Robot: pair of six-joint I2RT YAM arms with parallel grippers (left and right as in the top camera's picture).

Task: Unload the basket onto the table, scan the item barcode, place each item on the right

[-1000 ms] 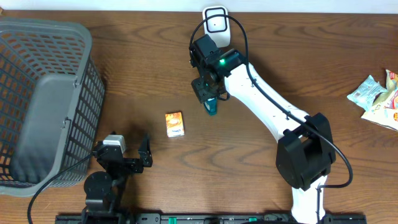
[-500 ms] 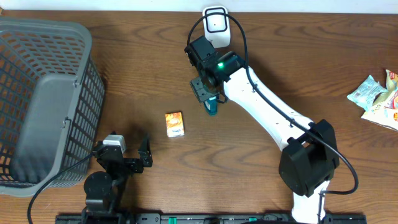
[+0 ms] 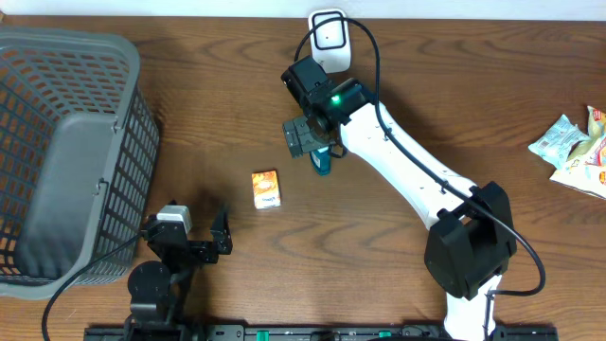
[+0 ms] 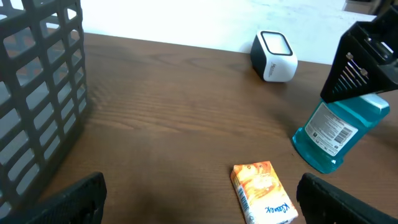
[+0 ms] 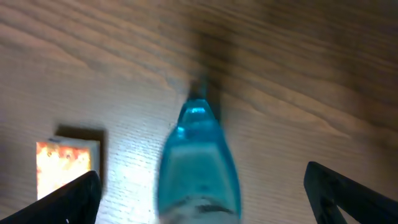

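I need to grip the teal bottle by its top with my right gripper next, so the white barcode label stays uncovered for the scanner.
The item, a teal bottle with a white barcode label, stands on the table below the white scanner. My right gripper hovers over its top, open, with both fingers clear of the bottle's sides. In the left wrist view the label side of the bottle shows, its top hidden behind the right gripper. My left gripper rests open near the front edge with nothing between its fingers.
An orange tissue pack lies flat left of the bottle. A grey mesh basket fills the left side. Snack packets lie at the right edge.
The right gripper's jaws have spread wide and let go of the bottle, which stays standing on the table. The left arm has not moved.
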